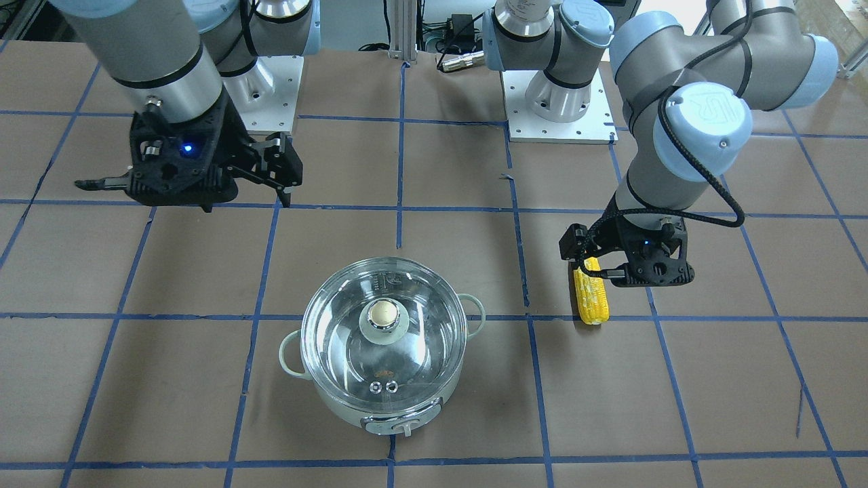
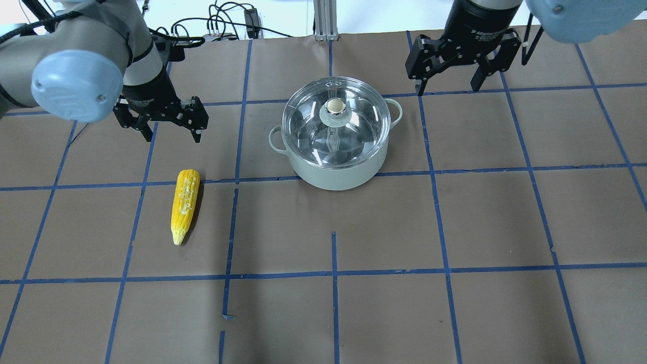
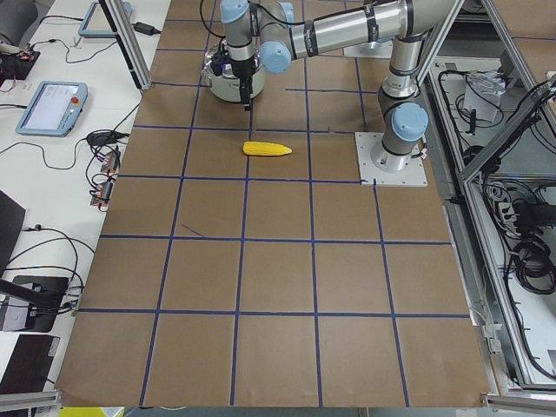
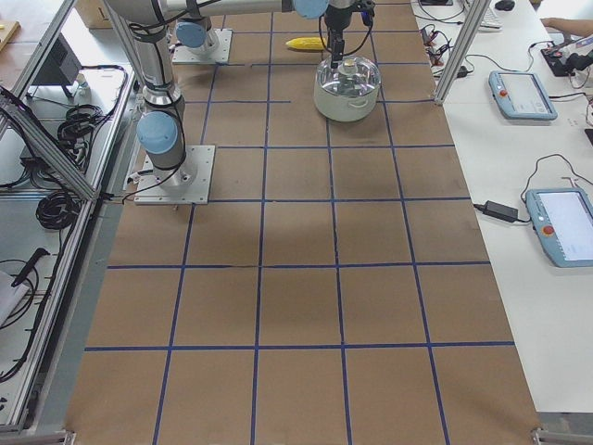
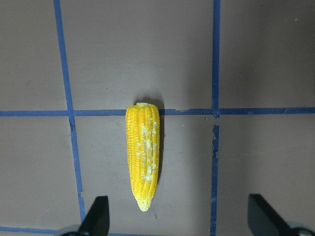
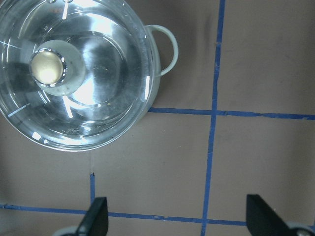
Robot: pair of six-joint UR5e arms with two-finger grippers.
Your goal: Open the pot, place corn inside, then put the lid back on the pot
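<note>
The glass lid is wider than my fingers can span, so my right gripper needs to grab it next by the narrow upright knob (image 1: 383, 314).
The pale mint pot (image 2: 336, 169) stands mid-table with the glass lid (image 2: 354, 136) on it, its tan-topped knob (image 2: 333, 106) upright. The yellow corn (image 2: 185, 205) lies flat on the table, well to the pot's left. My left gripper (image 2: 172, 135) is open and empty, hovering over the table just past the corn's blunt end. In the left wrist view the corn (image 5: 142, 155) lies ahead, between the fingertips (image 5: 96, 216). My right gripper (image 2: 447, 88) is open and empty, hovering at the pot's far right. The right wrist view shows the lid (image 6: 98, 98) at upper left.
The table is covered in brown paper with a blue tape grid (image 2: 333, 273). Both arms' white base plates (image 1: 563, 115) sit at the robot's edge, with cables behind. Tablets (image 4: 519, 93) lie on a side bench past the pot.
</note>
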